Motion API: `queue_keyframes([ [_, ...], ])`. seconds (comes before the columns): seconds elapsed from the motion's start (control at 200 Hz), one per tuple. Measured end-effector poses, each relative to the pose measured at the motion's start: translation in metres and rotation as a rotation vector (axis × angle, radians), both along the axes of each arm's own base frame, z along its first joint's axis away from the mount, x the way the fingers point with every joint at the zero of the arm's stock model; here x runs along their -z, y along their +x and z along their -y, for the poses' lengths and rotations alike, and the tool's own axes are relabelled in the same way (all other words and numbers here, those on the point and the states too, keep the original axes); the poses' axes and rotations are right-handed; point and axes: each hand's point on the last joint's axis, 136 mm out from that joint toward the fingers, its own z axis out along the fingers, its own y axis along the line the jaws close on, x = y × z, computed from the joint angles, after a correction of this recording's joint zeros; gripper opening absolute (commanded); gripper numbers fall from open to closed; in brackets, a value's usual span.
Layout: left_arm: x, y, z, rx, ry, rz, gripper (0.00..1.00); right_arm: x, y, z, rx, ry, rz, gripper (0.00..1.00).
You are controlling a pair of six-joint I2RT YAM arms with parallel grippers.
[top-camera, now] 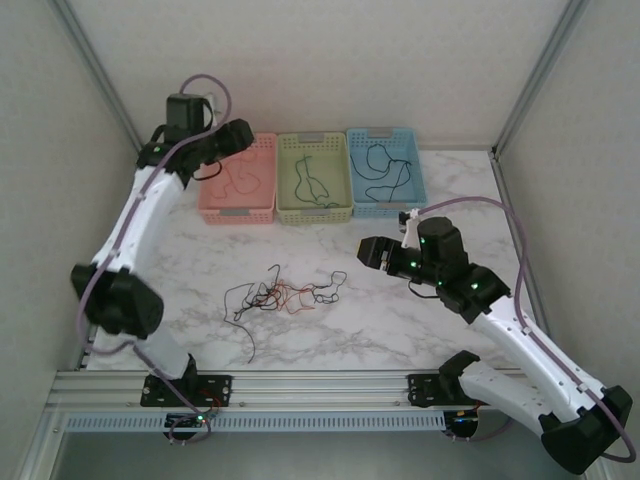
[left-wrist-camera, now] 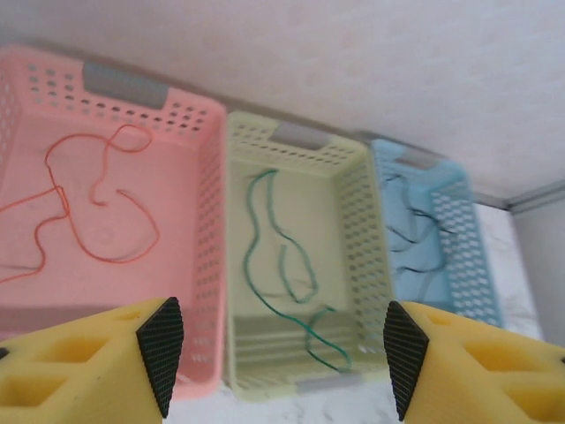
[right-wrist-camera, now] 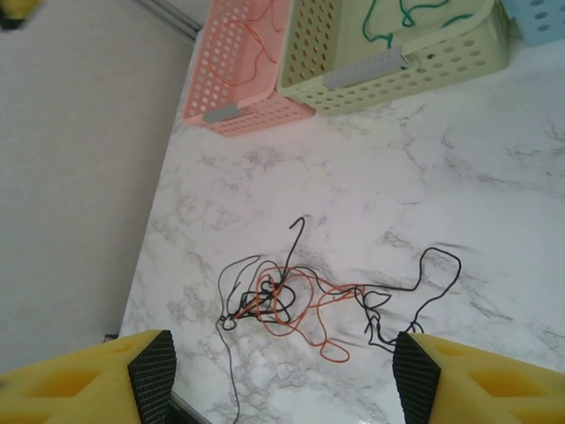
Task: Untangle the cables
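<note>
My right gripper should grab the black cable next by its outer looped end (top-camera: 342, 274) (right-wrist-camera: 452, 258) to untangle it, and should leave the red-orange cable alone.
A tangle of thin black and red-orange cables (top-camera: 278, 294) lies in the middle of the marble table, and it also appears in the right wrist view (right-wrist-camera: 278, 296). My right gripper (top-camera: 370, 252) hovers just right of the tangle, open (right-wrist-camera: 282, 380), with nothing between its fingers. My left gripper (top-camera: 240, 135) is raised over the pink basket (top-camera: 238, 178) and stands open (left-wrist-camera: 282, 358), holding nothing. A red-orange cable (left-wrist-camera: 156, 234) lies loose in the pink basket. A green cable (left-wrist-camera: 247, 247) rests in the pale green basket (top-camera: 314, 177), and a black cable (left-wrist-camera: 415, 225) in the blue basket (top-camera: 386, 172).
The three baskets stand side by side along the table's far edge. White walls close in the left, right and back. A metal rail (top-camera: 320, 385) carrying both arm bases runs along the near edge.
</note>
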Motion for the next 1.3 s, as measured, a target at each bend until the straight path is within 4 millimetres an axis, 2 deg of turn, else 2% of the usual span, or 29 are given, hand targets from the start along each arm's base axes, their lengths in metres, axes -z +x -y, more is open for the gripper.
queue_keyframes([
  [0.045, -0.019, -0.026, 0.004, 0.022, -0.026, 0.052, 0.67, 0.008, 0.002, -0.001, 0.003, -0.014, -0.017, 0.66],
  [0.115, -0.03, -0.064, 0.011, 0.057, -0.061, 0.098, 0.68, 0.025, 0.007, -0.002, 0.013, -0.043, -0.057, 0.65],
  [0.155, -0.029, -0.085, 0.015, 0.079, -0.077, 0.109, 0.68, 0.036, 0.008, -0.003, 0.015, -0.057, -0.083, 0.64],
  [0.225, -0.016, -0.115, 0.023, 0.119, -0.094, 0.097, 0.68, 0.054, 0.011, -0.005, 0.019, -0.08, -0.13, 0.63],
  [0.315, 0.019, -0.145, 0.03, 0.155, -0.097, 0.035, 0.68, 0.077, 0.014, -0.011, 0.018, -0.099, -0.187, 0.6],
  [0.375, 0.051, -0.162, 0.031, 0.162, -0.098, -0.03, 0.68, 0.088, 0.017, -0.02, 0.01, -0.102, -0.218, 0.57],
  [0.581, 0.157, -0.21, 0.016, 0.107, -0.117, -0.255, 0.69, 0.143, 0.011, -0.068, -0.086, -0.169, -0.348, 0.48],
  [0.686, 0.195, -0.229, 0.017, 0.104, -0.11, -0.349, 0.69, 0.161, 0.011, -0.089, -0.118, -0.224, -0.387, 0.46],
  [0.751, 0.208, -0.238, 0.022, 0.122, -0.099, -0.382, 0.69, 0.165, 0.015, -0.096, -0.12, -0.261, -0.385, 0.46],
  [0.961, 0.218, -0.248, 0.032, 0.159, -0.044, -0.392, 0.7, 0.173, 0.029, -0.096, -0.096, -0.361, -0.377, 0.47],
  [1.156, 0.23, -0.249, 0.03, 0.146, -0.023, -0.412, 0.7, 0.188, 0.022, -0.092, -0.118, -0.44, -0.409, 0.53],
  [1.296, 0.237, -0.251, 0.027, 0.137, -0.015, -0.423, 0.7, 0.199, 0.014, -0.095, -0.154, -0.482, -0.42, 0.52],
])
